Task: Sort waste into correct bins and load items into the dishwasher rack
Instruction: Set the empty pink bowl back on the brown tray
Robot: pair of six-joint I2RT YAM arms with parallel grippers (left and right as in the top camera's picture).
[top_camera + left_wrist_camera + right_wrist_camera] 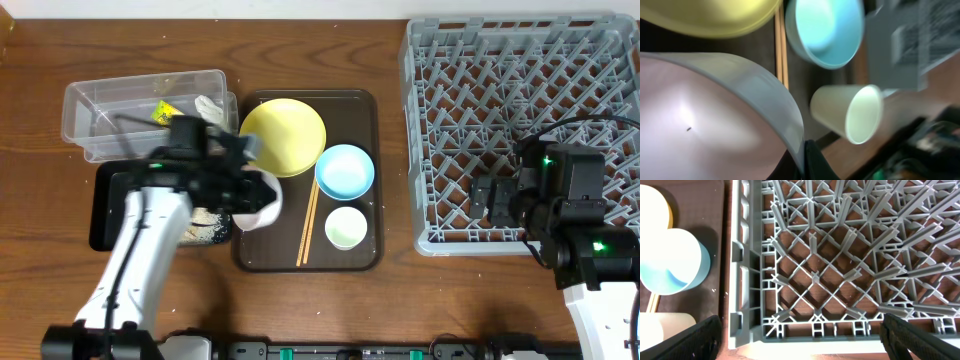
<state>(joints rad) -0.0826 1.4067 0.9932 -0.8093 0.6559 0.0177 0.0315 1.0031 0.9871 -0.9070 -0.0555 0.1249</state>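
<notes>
My left gripper holds the pale pinkish bowl tilted above the brown tray's edge and should lower it about 8 cm and move it about 5 cm to the right before letting go. The bowl would fall there if I opened now.
My left gripper (250,190) is shut on the rim of the pale pinkish bowl (258,205), holding it tilted over the left edge of the brown tray (368,255); the bowl (700,120) fills the left wrist view, pinched between my fingers (807,160). The yellow plate (284,136), light blue bowl (345,169), whitish cup (346,228) and chopsticks (308,225) lie on the tray. The black tray (105,205) holds rice grains (205,228). The clear tub (100,110) holds the yellow wrapper (163,112) and white scrap (210,104). My right gripper (800,340) is open over the grey rack (440,120).
The rack (840,255) stands at the right of the wooden table. The brown tray sits in the middle, with the clear tub and black tray to its left. In the left wrist view the cup (850,112), blue bowl (827,30) and plate (715,17) lie beyond the held bowl.
</notes>
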